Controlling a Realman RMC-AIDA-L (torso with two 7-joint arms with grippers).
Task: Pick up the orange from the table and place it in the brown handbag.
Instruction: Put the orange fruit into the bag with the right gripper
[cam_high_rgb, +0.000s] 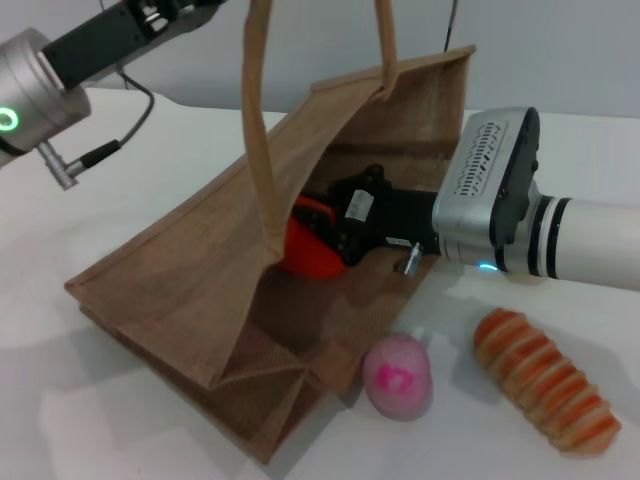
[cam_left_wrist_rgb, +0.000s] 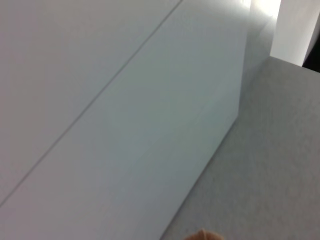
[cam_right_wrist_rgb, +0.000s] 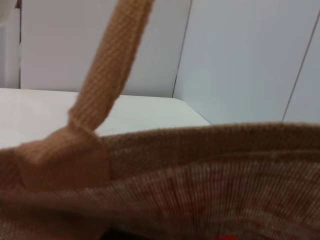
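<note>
The taut handles rise high above the brown handbag in the head view, so it's too early to let go. My left gripper should keep hold of the handles and move about 13 cm to the left first.
The brown handbag (cam_high_rgb: 180, 290) lies tilted on the white table with its mouth held open, both sides of one loop handle (cam_high_rgb: 262, 120) pulled taut up past the top of the head view. My right gripper (cam_high_rgb: 325, 235) reaches into the mouth from the right and is right at the orange (cam_high_rgb: 308, 255), which sits just inside the bag above its lower wall. The right wrist view shows the bag's burlap rim (cam_right_wrist_rgb: 200, 170), one handle (cam_right_wrist_rgb: 110, 65) and a sliver of the orange (cam_right_wrist_rgb: 225, 237). My left arm (cam_high_rgb: 60, 70) rises at the top left; its gripper is out of view.
A pink-white egg-shaped ball (cam_high_rgb: 398, 377) lies right in front of the bag's mouth. A ridged orange-and-cream striped oblong (cam_high_rgb: 545, 380) lies to its right, under my right forearm (cam_high_rgb: 590, 245). The left wrist view shows a pale wall (cam_left_wrist_rgb: 125, 110), the grey floor and a bit of something brown at the bottom edge.
</note>
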